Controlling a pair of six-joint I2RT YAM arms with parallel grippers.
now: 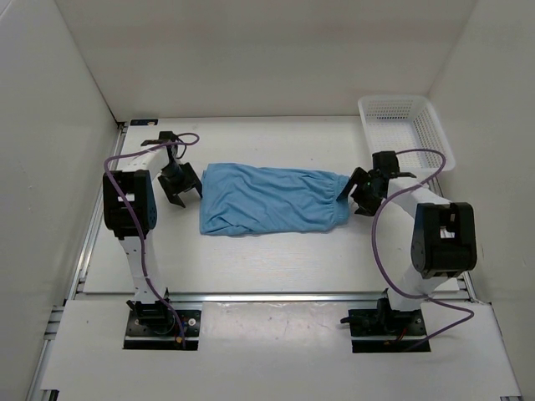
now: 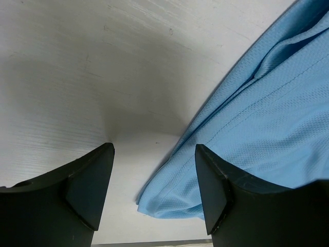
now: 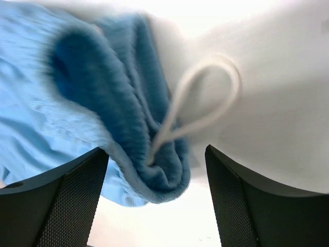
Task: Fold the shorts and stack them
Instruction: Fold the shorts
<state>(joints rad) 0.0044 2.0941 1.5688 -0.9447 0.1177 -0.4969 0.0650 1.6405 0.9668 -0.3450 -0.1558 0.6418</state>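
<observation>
The right gripper picks up the shorts [image 1: 272, 200] by the gathered waistband end [image 1: 343, 210] next, to fold it over toward the hem.
The light blue shorts [image 1: 272, 200] lie flat across the middle of the table, folded lengthwise, waistband toward the right. My left gripper [image 1: 180, 185] is open just off their left hem; in the left wrist view the hem corner [image 2: 169, 198] sits between the fingers. My right gripper [image 1: 358, 194] is open at the waistband end; in the right wrist view the gathered waistband [image 3: 154, 164] and the white drawstring loop [image 3: 205, 103] lie between the fingers, untouched.
A white mesh basket [image 1: 407, 127] stands at the back right, just behind my right arm. White walls enclose the table on the left, back and right. A metal rail runs along the table's near edge [image 1: 267, 295].
</observation>
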